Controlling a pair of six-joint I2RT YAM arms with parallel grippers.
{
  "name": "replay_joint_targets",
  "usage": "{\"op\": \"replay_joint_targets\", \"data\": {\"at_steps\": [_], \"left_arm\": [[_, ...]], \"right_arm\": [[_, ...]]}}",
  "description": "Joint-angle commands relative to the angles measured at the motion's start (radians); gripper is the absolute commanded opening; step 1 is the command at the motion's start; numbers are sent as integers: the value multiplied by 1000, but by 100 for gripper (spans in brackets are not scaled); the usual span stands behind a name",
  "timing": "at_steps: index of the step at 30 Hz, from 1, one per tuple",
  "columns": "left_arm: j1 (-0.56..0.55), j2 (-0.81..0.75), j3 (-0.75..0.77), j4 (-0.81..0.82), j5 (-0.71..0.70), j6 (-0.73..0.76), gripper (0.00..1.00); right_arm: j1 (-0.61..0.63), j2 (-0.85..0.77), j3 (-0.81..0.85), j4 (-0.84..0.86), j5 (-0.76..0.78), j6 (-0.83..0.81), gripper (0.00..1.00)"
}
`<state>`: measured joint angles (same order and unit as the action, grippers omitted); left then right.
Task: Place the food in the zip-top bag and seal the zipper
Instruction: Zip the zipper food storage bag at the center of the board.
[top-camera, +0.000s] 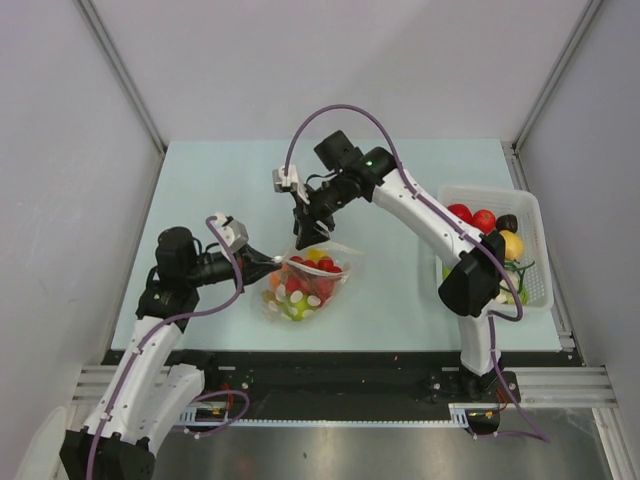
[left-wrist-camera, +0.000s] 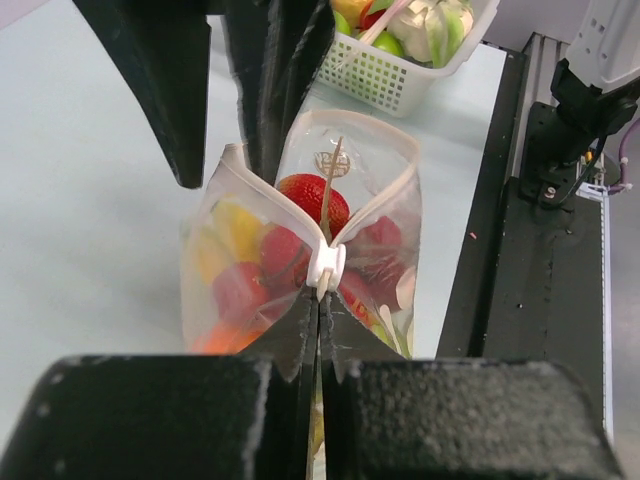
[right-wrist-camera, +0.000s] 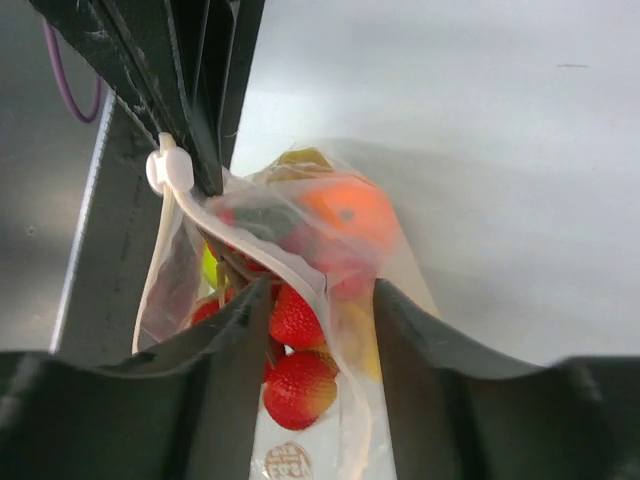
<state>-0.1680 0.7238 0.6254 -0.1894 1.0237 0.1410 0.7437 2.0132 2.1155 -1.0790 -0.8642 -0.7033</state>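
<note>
Next, my right gripper grabs the white slider (top-camera: 279, 260) (right-wrist-camera: 170, 168), beside my left gripper's pinch on the bag's end. My right gripper then seals the zipper.
The zip-top bag (top-camera: 310, 282) lies mid-table, its mouth gaping. Inside it is food (top-camera: 300, 272): red strawberries (left-wrist-camera: 310, 195), an orange (right-wrist-camera: 345, 210), yellow and green pieces. My left gripper (top-camera: 274, 260) is shut on the bag's left end, pinching the edge just below the white slider (left-wrist-camera: 327, 268) of the zipper (left-wrist-camera: 385, 195). My right gripper (top-camera: 306, 238) hangs open over the mouth. Its fingers (right-wrist-camera: 225, 350) straddle one side of the white zipper strip (right-wrist-camera: 250, 235) without pinching it. In the left wrist view its two black fingers (left-wrist-camera: 190, 90) come down from above.
At the right edge a white slotted basket (top-camera: 532, 205) holds more toy fruit (top-camera: 480, 218), also seen in the left wrist view (left-wrist-camera: 390, 75). The black frame rail (left-wrist-camera: 520, 250) runs along the table's near edge.
</note>
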Motion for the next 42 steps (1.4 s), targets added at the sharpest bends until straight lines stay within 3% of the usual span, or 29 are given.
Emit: {"op": "replay_joint_targets", "data": {"at_steps": [1,7,17,24,34,42], "left_arm": [[-5,-15,74,-62,13,54,0],[-5,-11,94,-76,12,63,0],[-5,-17,103,-82,12,100,0],[-5,-24,102,-82,13,95,0],[-5,-32,105,-91,3,101,0],[-5,-37,102,-71,-20,71,0]], "right_arm": [[-44,-103,1,25,17,-12,63],[-40,-206,-17,100,-4,13,77],[118,-306,-265,390,25,54,73],[144,-262,-290,441,54,62,58],[155,-228,-276,441,42,62,49],[174,-215,-278,386,56,21,33]]}}
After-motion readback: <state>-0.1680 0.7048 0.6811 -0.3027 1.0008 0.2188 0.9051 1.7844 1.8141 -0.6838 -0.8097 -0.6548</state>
